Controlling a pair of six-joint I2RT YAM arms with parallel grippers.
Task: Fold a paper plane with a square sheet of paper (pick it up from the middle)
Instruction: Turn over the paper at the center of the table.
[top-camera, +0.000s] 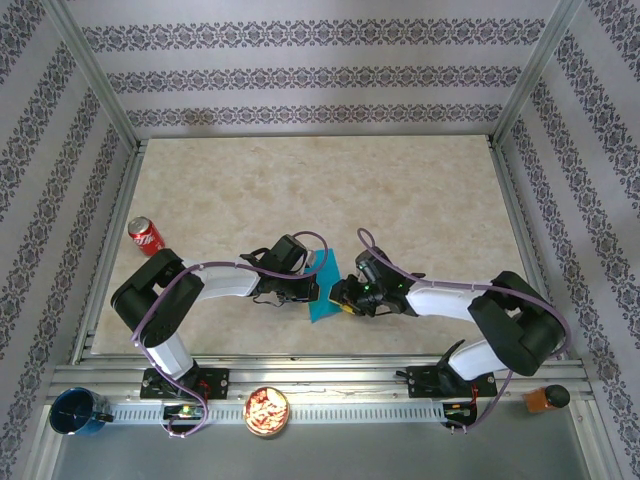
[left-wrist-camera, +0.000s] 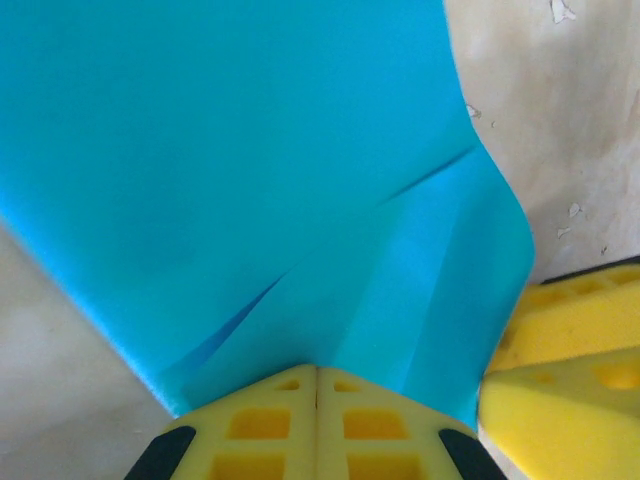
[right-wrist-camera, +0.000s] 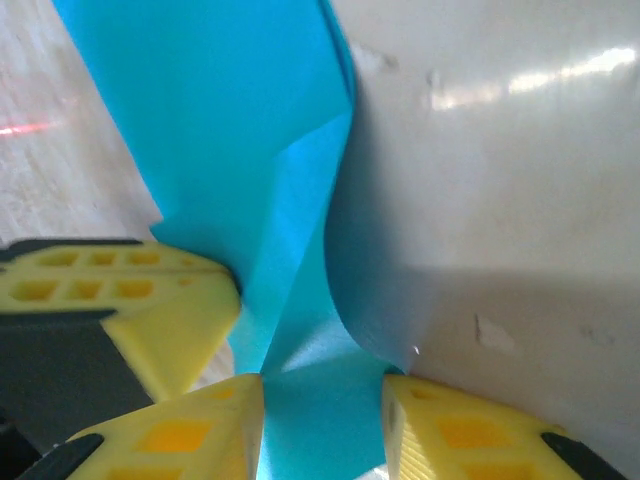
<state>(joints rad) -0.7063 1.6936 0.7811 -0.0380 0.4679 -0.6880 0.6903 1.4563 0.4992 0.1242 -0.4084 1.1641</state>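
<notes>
I will close my right gripper next and pinch the paper's creased edge strip (right-wrist-camera: 323, 398) across from where my left gripper holds it, so the sheet can be lifted and turned over.
The square sheet of paper (top-camera: 326, 287), bright turquoise, is partly folded and creased, and stands between my two grippers near the table's front middle. My left gripper (top-camera: 303, 287) is shut on its edge; in the left wrist view the yellow fingertips (left-wrist-camera: 285, 400) press together with the paper (left-wrist-camera: 260, 170) spreading out beyond them. My right gripper (top-camera: 345, 296) faces it from the right. In the right wrist view its jaws stand apart around (right-wrist-camera: 322, 405), with a strip of the paper (right-wrist-camera: 300, 200) running through the gap. The left gripper's fingers (right-wrist-camera: 140, 290) show beside it.
A red soda can (top-camera: 146, 236) stands at the table's left edge. On the front rail sit a dark blue cup (top-camera: 77, 411), a small bowl of snacks (top-camera: 267, 411) and a brown object (top-camera: 545, 399). Patterned walls and a metal frame enclose the table (top-camera: 420, 200).
</notes>
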